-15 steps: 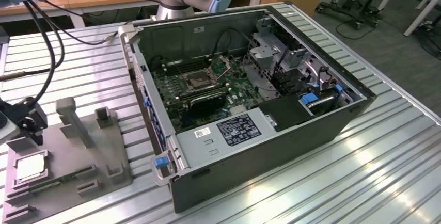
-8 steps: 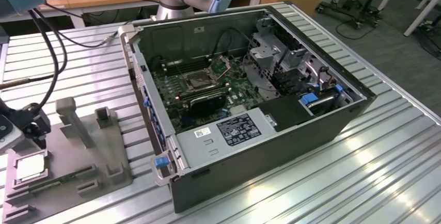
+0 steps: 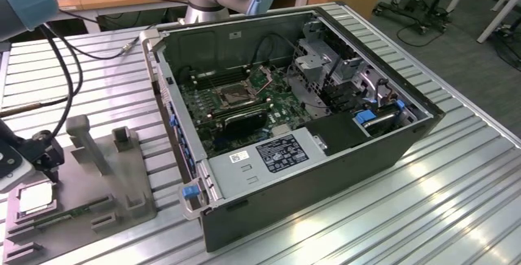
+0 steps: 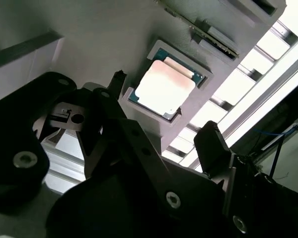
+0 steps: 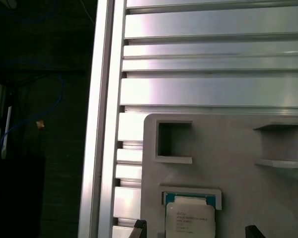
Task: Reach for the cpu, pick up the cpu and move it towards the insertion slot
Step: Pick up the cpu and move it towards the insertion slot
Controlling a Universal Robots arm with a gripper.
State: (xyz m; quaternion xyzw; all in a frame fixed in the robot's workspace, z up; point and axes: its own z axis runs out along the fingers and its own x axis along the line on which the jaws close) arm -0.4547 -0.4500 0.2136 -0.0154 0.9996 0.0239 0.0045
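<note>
My gripper should move down about 3 cm next, before it closes on the CPU. My open fingers stop short of the CPU's sides above the grey tray (image 5: 238, 173), so closing now would miss.
The cpu (image 3: 34, 199) lies flat in a square recess of the grey tray (image 3: 122, 185), at the exterior view's lower left. Its silvery top also shows in both wrist views (image 4: 164, 87) (image 5: 190, 218). My gripper (image 3: 45, 170) hangs just above it, open, with one black fingertip (image 4: 117, 79) on each side of the chip and nothing between them. The fingertips (image 5: 139, 228) do not touch the cpu. The insertion slot (image 3: 230, 97) is a dark square socket with a silver frame. It sits on the green board inside the open computer case (image 3: 326, 173).
A long green circuit strip (image 3: 61, 217) lies in the tray beside the cpu, and grey posts (image 3: 85, 140) rise from the tray. Black cables (image 3: 69, 76) hang from the arm above. The slatted metal table (image 3: 423, 216) ends close past the tray.
</note>
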